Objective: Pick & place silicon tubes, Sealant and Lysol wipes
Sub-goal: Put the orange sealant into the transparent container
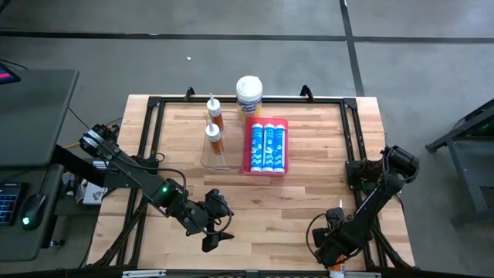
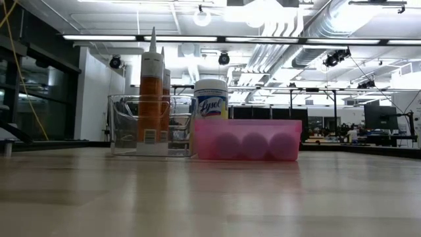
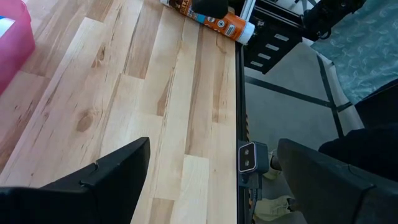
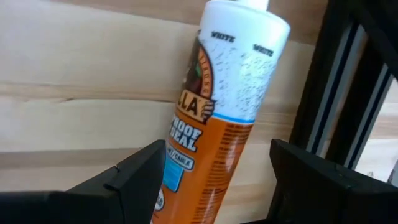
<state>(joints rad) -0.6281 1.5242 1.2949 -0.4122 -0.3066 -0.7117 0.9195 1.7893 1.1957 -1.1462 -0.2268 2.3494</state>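
The orange cartridge needs to stand in the clear bin. My right gripper should next grab the cartridge by its white upper body (image 4: pixel 239 73) to put it there.
An orange and white sealant cartridge (image 4: pixel 219 118) lies on its side on the wood at the table's near right edge, next to the black frame rail. My right gripper (image 4: pixel 217 163) hangs over it, open, one finger on either side and neither plainly touching. My left gripper (image 1: pixel 214 234) stands open over bare wood near the front edge, left of centre. Two more orange cartridges (image 1: pixel 214 127) stand upright in a clear bin (image 2: pixel 125 125). The Lysol wipes canister (image 1: pixel 248 96) stands at the far edge. Three blue tubes (image 1: pixel 265 145) lie in a pink tray (image 2: pixel 247 139).
A black frame rail (image 4: pixel 339 93) runs close along the lying cartridge's side. Black rails (image 1: pixel 255 99) also edge the table's far and side borders. Bare wood (image 1: pixel 270 208) stretches between the tray and the near edge.
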